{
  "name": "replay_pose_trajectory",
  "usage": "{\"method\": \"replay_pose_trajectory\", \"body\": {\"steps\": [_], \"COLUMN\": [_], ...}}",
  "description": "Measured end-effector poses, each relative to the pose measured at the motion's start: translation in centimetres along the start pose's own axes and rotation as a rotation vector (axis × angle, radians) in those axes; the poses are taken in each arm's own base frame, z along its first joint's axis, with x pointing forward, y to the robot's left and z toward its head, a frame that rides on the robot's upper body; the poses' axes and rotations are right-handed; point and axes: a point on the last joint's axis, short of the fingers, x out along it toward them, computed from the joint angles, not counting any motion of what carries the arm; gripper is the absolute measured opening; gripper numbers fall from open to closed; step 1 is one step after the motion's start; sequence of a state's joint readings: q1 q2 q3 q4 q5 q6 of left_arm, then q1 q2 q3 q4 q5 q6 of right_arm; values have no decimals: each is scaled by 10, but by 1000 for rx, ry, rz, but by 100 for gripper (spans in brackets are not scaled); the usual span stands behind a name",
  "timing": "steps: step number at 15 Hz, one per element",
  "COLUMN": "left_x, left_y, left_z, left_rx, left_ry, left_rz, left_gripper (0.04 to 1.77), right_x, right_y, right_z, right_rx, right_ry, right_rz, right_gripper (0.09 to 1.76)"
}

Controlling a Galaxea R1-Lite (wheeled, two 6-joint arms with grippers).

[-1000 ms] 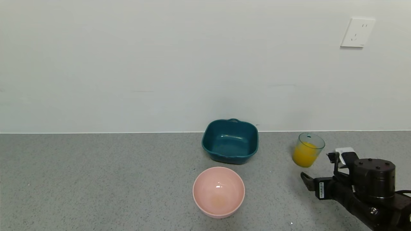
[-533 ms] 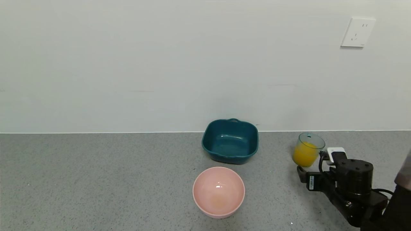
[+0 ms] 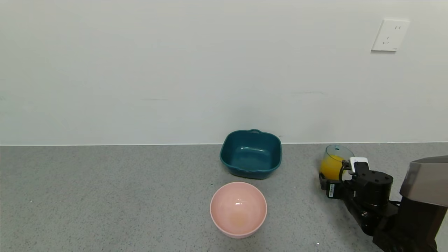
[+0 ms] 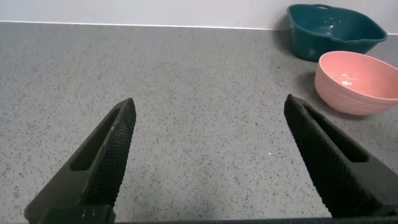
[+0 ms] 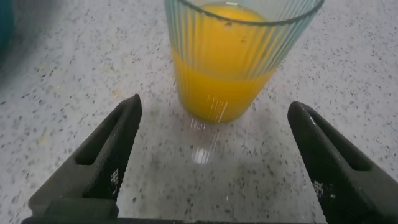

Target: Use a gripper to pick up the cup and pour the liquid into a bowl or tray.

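Note:
My right gripper grabs the cup by its ribbed side [image 3: 330, 167] next, so that the cup's rim [image 3: 337, 145] stays free to pour the orange-yellow liquid.
The pale blue-green cup [image 3: 331, 161] stands upright on the grey counter at the right, about half full of orange-yellow liquid [image 3: 328, 167]. My right gripper [image 3: 332, 182] is open just in front of it. In the right wrist view the cup [image 5: 239, 59] with its liquid [image 5: 221, 74] stands just beyond the gripper [image 5: 214, 118], centred between the fingertips and not touched. The dark teal dish [image 3: 251, 154] with a tab handle sits near the wall, left of the cup. My left gripper [image 4: 208, 118] is open and empty over bare counter, out of the head view.
A round pink bowl [image 3: 238, 209] sits in front of the teal dish; both show in the left wrist view, the pink bowl [image 4: 357, 84] and the dish [image 4: 333, 31]. A white wall with a socket [image 3: 389, 35] closes the back of the counter [image 3: 105, 196].
My right gripper has moved forward and left toward the cup, from well short of it to right at its near side. The cup and bowls have not moved.

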State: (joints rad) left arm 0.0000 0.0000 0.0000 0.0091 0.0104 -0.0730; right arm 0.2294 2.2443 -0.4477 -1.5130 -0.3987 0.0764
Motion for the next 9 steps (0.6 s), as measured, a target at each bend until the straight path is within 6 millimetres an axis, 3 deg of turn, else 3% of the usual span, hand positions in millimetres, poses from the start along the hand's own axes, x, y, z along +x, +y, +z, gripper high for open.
{"method": "replay_pose_trajectory", "body": {"steps": [9], "left_x": [0], "left_y": [0], "left_z": [0], "left_rx": [0], "left_ry": [0], "left_rz": [0], "left_gripper": [172], "right_x": [30], "right_y": [0], "right_z": [-3], "right_rx": [33], "right_ry": [-60], "right_rz": [-17], "right_gripper": [171]}}
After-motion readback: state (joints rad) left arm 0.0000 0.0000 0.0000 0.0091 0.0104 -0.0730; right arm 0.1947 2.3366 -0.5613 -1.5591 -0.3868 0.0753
